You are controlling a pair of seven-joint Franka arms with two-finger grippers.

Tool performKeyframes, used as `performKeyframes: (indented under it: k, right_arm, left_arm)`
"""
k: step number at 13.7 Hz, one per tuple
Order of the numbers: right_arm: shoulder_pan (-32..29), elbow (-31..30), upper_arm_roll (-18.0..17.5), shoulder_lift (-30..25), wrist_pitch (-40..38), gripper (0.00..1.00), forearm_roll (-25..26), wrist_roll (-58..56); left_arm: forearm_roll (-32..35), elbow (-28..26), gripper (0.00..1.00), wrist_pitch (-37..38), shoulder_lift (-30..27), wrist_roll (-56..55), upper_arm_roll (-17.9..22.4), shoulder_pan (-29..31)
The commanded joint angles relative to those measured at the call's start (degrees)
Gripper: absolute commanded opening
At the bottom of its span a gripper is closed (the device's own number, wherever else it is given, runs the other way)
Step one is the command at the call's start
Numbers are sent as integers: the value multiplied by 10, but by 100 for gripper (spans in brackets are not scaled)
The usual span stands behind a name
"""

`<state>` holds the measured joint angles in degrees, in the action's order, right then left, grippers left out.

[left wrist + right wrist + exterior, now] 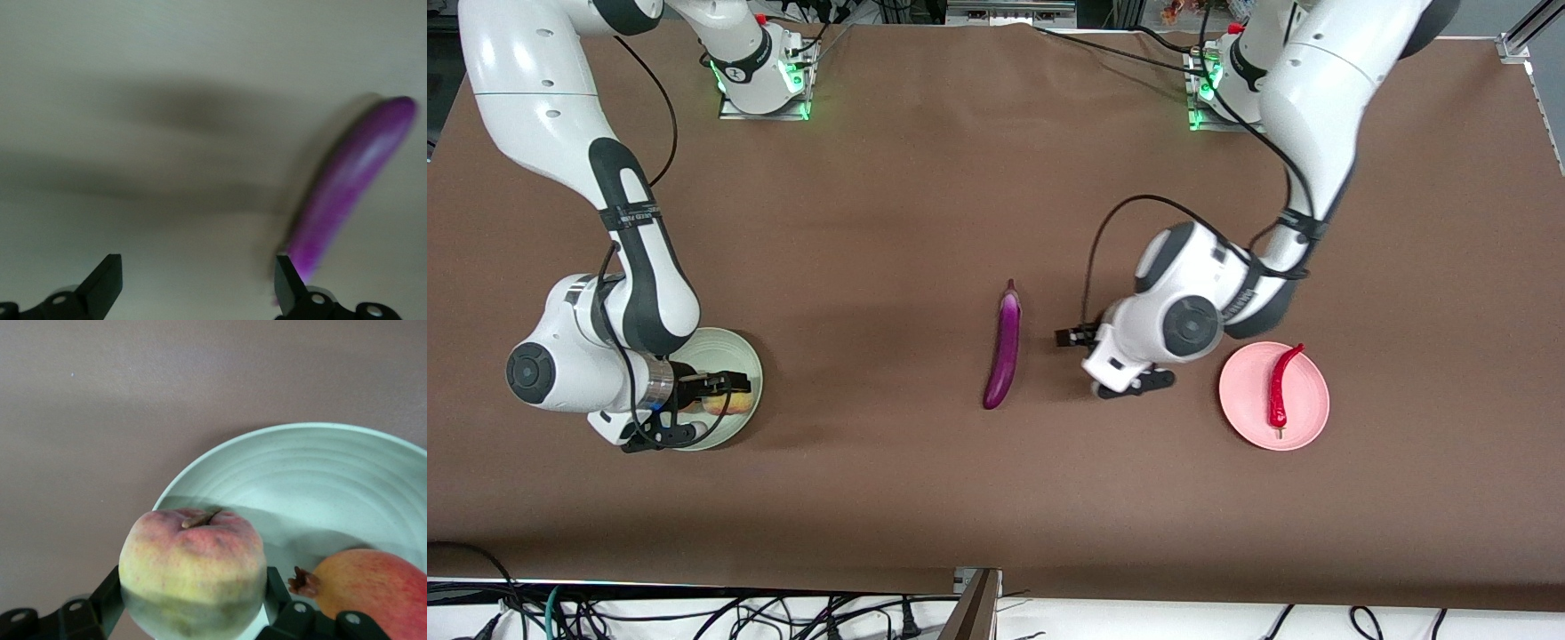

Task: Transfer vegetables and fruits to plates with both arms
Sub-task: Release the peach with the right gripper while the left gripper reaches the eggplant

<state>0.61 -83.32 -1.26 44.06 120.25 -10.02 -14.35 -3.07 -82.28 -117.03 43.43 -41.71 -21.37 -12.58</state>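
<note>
Next, my left gripper takes hold of the eggplant by its narrower stem-end portion (pixel 1009 315) (pixel 303 257) to get the eggplant onto the pink plate.
My right gripper (pixel 725 388) (pixel 193 590) is shut on the pale yellow-pink peach (pixel 193 570) (pixel 720 406), holding it at the edge of the mint green plate (pixel 749 354) (pixel 300 467). The red fruit with a yellowish patch (pixel 377 587) lies on that plate beside the peach. The purple eggplant (pixel 1005 351) (pixel 353 180) lies mid-table. My left gripper (pixel 1089 351) (pixel 197 267) is open over bare table between the eggplant and the pink plate (pixel 1309 416), with nothing between its fingers. The red chili pepper (pixel 1282 384) lies on the pink plate.
A brown cloth (pixel 925 498) covers the table. Both arm bases (pixel 763 84) stand along the edge farthest from the front camera. Cables (pixel 694 613) hang below the table's near edge.
</note>
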Motion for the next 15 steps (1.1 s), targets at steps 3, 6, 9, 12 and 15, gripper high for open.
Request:
performKeyframes:
  k: [3,6,9,12,15]
  right_arm:
    - [-10,4,-6,-6,-5,100,2,-11]
    - [-14,5,-7,-26,-7,100,0,-25]
    - [-12,6,-7,-66,-49,100,31,-25]
    - [-9,6,-8,-117,-95,100,67,-24]
    - [-7,7,-6,-151,-158,100,69,-20]
  left_arm:
    - [0,-7,100,-65,13,-116,11,-74]
    - [0,-7,100,-102,19,-120,10,-82]
    - [2,-7,100,-131,36,-143,18,-105]
    - [12,-4,100,-167,53,-143,81,-166]
    - [16,6,94,-188,73,-143,135,-217]
